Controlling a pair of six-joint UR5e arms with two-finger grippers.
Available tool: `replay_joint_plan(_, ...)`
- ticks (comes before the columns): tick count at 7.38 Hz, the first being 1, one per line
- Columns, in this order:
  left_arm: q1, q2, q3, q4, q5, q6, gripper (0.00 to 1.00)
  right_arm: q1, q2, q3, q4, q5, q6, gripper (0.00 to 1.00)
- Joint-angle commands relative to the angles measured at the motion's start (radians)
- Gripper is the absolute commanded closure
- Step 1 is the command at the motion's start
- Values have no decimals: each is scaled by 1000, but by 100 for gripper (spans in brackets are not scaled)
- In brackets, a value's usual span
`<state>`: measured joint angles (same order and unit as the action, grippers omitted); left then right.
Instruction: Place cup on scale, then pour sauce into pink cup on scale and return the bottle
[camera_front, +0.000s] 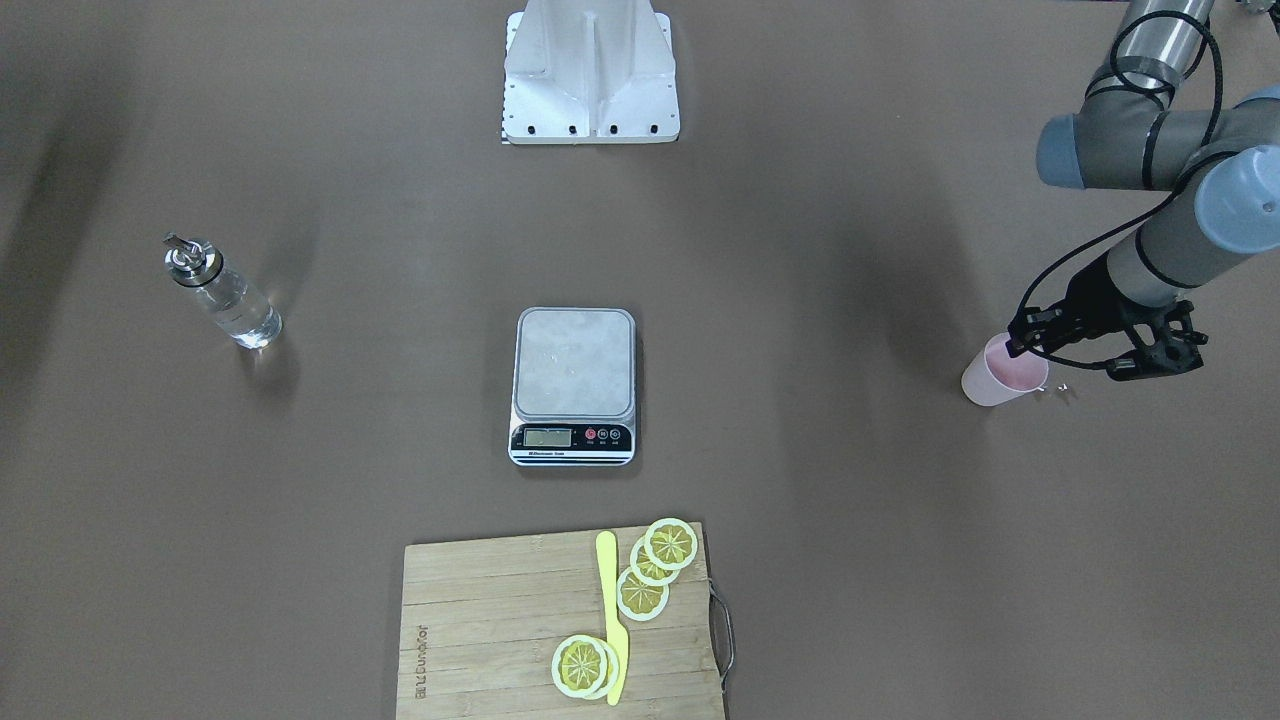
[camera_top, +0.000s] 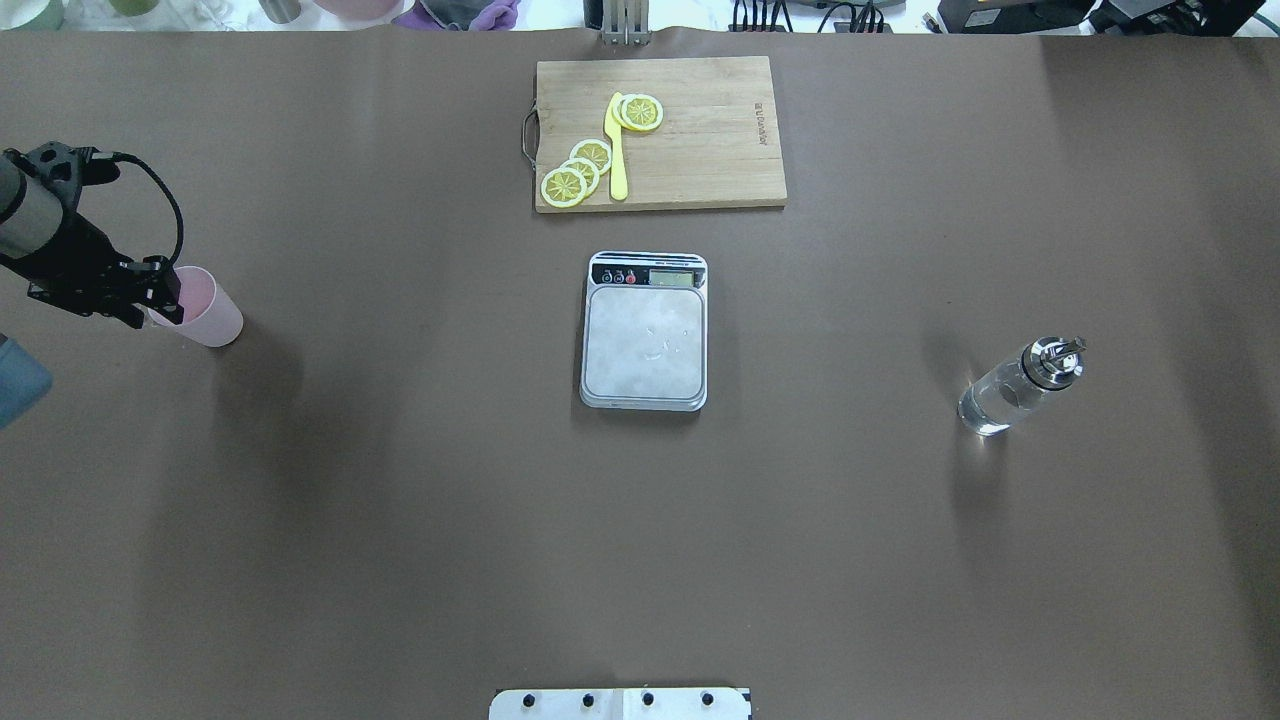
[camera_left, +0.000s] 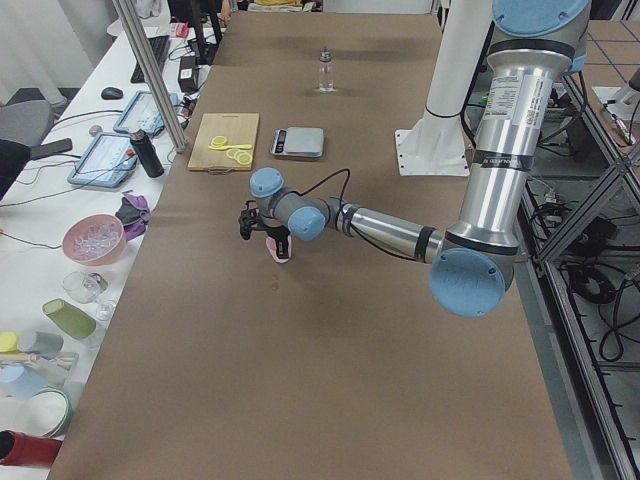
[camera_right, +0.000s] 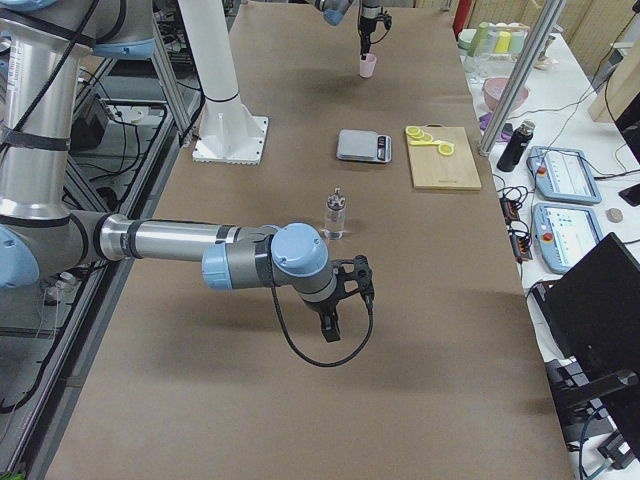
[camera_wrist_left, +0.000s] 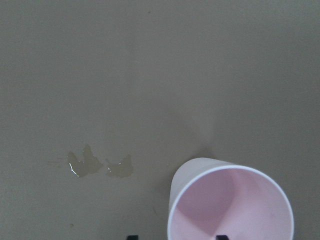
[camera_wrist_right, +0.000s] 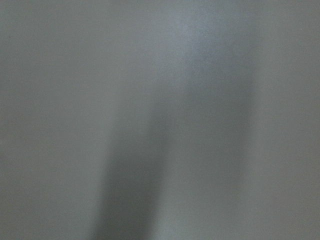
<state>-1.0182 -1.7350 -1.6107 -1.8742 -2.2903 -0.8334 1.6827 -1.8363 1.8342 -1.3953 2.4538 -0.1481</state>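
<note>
The pale pink cup needs to be set on the scale (camera_front: 575, 366) for the sauce, so my left gripper will next grab the cup by its rim (camera_front: 1044, 378).
The pale pink cup (camera_top: 212, 318) stands on the brown table, at its left end in the top view and its right end in the front view (camera_front: 992, 384), and is also in the left wrist view (camera_wrist_left: 230, 205). My left gripper (camera_top: 163, 298) is open at the cup's rim. In the left wrist view one fingertip (camera_wrist_left: 222, 237) is inside the cup and the other is outside its wall. The scale (camera_top: 645, 340) lies mid-table with nothing on its platform. The glass bottle (camera_top: 1012, 390) of clear sauce stands upright to the right. My right gripper (camera_right: 330, 328) hovers over bare table near the bottle; I cannot tell if it is open.
A wooden cutting board (camera_top: 715, 150) with lemon slices and a yellow knife (camera_top: 614, 150) lies beyond the scale. Small wet spots (camera_wrist_left: 95, 165) mark the table beside the cup. The robot's base plate (camera_front: 590, 100) is at the near edge.
</note>
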Motion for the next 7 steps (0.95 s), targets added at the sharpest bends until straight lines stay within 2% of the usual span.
replay_joint_plan(1,9,-20,17,0,-1,0,58,-40,-87,25,104,33,-16,0)
replay_joint_plan(2,9,-35,31,1,-1,4,74,-75,-127,23,198,34,-12,0)
replay_joint_plan(3,7,-41,35,1,-3,10,84,-113,-148,22,266,34,-13,0)
replay_joint_plan(5,7,-40,29,1,-5,16,88,-182,-185,-1,451,53,-8,0)
replay_joint_plan(6,7,-40,26,4,-6,17,89,-222,-185,-30,549,100,-11,0)
replay_joint_plan(7,7,-41,23,12,-27,17,93,-271,-176,-64,655,106,1,0)
